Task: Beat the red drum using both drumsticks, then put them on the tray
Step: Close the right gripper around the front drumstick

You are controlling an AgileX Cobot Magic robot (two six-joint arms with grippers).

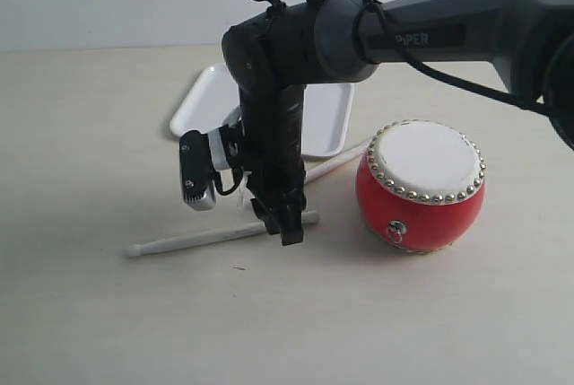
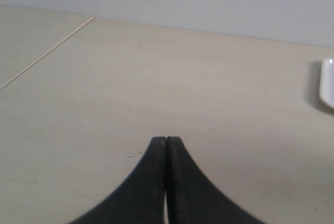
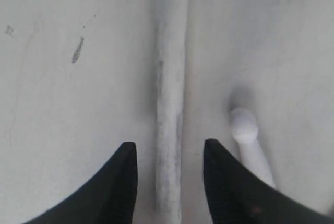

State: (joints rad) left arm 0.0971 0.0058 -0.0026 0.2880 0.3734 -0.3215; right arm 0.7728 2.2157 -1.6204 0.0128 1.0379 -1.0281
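My right gripper is to grab the drumstick by its thicker end next, to bring it to my left gripper. That leaves the drumstick's rounded tip (image 1: 134, 250) free.
The red drum (image 1: 420, 189) with its white skin stands upright on the table at the right. One pale drumstick (image 1: 206, 236) lies flat on the table left of it. My right gripper (image 1: 287, 228) points down over that stick's thicker end. In the right wrist view the gripper (image 3: 169, 144) is open, with the stick (image 3: 169, 78) running between the fingers, untouched by them. The second drumstick (image 1: 336, 162) lies behind the arm toward the drum, its rounded tip (image 3: 243, 127) beside one finger. The white tray (image 1: 202, 102) sits behind the arm. My left gripper (image 2: 166, 139) is shut and empty above bare table.
The right arm (image 1: 430, 30) reaches across from the upper right and hides the middle of the tray. A rim of the tray (image 2: 327, 91) shows at the edge of the left wrist view. A thin seam (image 2: 47, 54) crosses the tabletop.
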